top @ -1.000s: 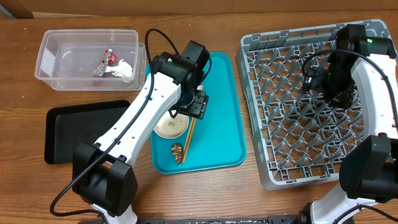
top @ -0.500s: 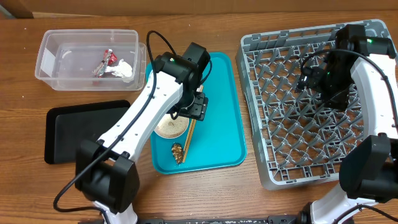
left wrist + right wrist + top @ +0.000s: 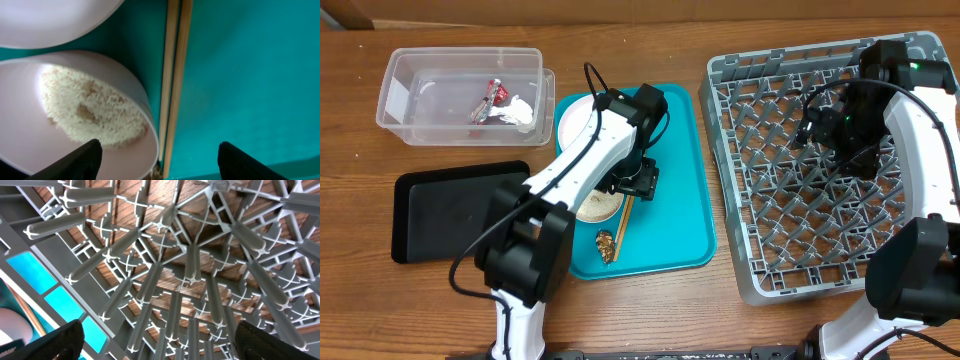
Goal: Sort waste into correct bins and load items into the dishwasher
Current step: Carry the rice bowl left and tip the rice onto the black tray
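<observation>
The pale bowl's rim (image 3: 621,205) (image 3: 155,139) runs midway between my fingers but below them, so closing now would miss. My left gripper comes down first, then closes on the bowl.
On the teal tray, a pale bowl (image 3: 592,208) (image 3: 75,130) holds whitish rice grains (image 3: 85,107). Wooden chopsticks (image 3: 623,214) (image 3: 173,75) lie just right of it, and a brown scrap (image 3: 605,243) sits below. A white plate (image 3: 575,120) (image 3: 50,20) shows at the tray's top left. My left gripper (image 3: 636,184) (image 3: 160,162) hangs open, its fingers straddling the bowl's rim and the chopsticks. The clear tub (image 3: 400,95) holds a red-and-white wrapper (image 3: 488,100) and a white tissue (image 3: 522,112). The black tray (image 3: 430,210) lies below it. My right gripper (image 3: 808,128) (image 3: 160,345) stands open and empty over the grey rack (image 3: 800,200) (image 3: 190,270).
The teal tray (image 3: 670,200) (image 3: 250,75) sits between the bins and the rack, and its edge shows through the rack lattice (image 3: 30,265). The left arm's white links cross the tray's left side. Bare wood runs along the table's front edge.
My left arm has lowered, uncovering the plate at the tray's top left. My right gripper has opened wider and turned slightly left over the rack.
</observation>
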Tool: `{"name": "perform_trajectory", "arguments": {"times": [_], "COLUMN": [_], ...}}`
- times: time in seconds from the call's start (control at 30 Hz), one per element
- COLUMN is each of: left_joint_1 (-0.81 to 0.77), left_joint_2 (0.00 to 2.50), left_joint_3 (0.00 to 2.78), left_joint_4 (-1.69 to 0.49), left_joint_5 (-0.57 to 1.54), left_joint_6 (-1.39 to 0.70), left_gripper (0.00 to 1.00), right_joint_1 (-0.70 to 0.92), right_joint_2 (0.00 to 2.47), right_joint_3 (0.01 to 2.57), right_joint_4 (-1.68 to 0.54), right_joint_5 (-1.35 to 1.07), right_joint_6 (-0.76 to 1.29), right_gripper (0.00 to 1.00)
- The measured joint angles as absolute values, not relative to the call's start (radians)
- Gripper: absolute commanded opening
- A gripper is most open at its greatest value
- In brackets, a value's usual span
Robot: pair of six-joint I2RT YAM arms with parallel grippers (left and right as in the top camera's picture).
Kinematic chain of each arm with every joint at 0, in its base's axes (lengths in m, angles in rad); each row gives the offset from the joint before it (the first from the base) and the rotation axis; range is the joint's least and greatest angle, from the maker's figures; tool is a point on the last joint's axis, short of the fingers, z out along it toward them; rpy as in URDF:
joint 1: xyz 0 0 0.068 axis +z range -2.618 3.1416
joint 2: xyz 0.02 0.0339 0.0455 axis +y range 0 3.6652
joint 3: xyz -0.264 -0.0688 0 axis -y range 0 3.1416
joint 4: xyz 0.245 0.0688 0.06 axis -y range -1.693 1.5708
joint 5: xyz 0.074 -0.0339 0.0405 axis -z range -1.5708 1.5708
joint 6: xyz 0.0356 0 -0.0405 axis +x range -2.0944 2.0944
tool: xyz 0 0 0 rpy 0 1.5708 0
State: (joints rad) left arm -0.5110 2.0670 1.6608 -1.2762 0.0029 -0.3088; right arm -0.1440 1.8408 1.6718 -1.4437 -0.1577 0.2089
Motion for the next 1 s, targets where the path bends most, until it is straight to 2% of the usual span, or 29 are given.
{"name": "perform_trajectory", "arguments": {"times": [0.1, 0.2, 0.27, 0.57, 1.0], "left_joint_1": [-0.511, -0.511, -0.511, -0.511, -0.511], "left_joint_2": [2.110, 2.147, 2.165, 2.175, 2.175], "left_joint_3": [1.661, 1.661, 1.660, 1.659, 1.671], "left_joint_4": [-1.258, -1.252, -1.245, -1.234, -1.295], "left_joint_5": [0.003, 0.003, 0.002, 0.001, -0.047], "left_joint_6": [-0.310, -0.316, -0.314, -0.316, -0.316], "left_gripper": [0.66, 0.53, 0.40, 0.06, 0.04], "right_joint_1": [-0.144, -0.144, -0.144, -0.144, -0.144], "right_joint_2": [1.841, 1.841, 1.841, 1.841, 1.840], "right_joint_3": [1.672, 1.672, 1.672, 1.672, 1.672], "right_joint_4": [-1.443, -1.443, -1.444, -1.451, -1.470], "right_joint_5": [-0.158, -0.158, -0.158, -0.158, -0.157], "right_joint_6": [0.209, 0.209, 0.209, 0.209, 0.207], "right_gripper": [1.00, 1.00, 1.00, 1.00, 1.00]}}
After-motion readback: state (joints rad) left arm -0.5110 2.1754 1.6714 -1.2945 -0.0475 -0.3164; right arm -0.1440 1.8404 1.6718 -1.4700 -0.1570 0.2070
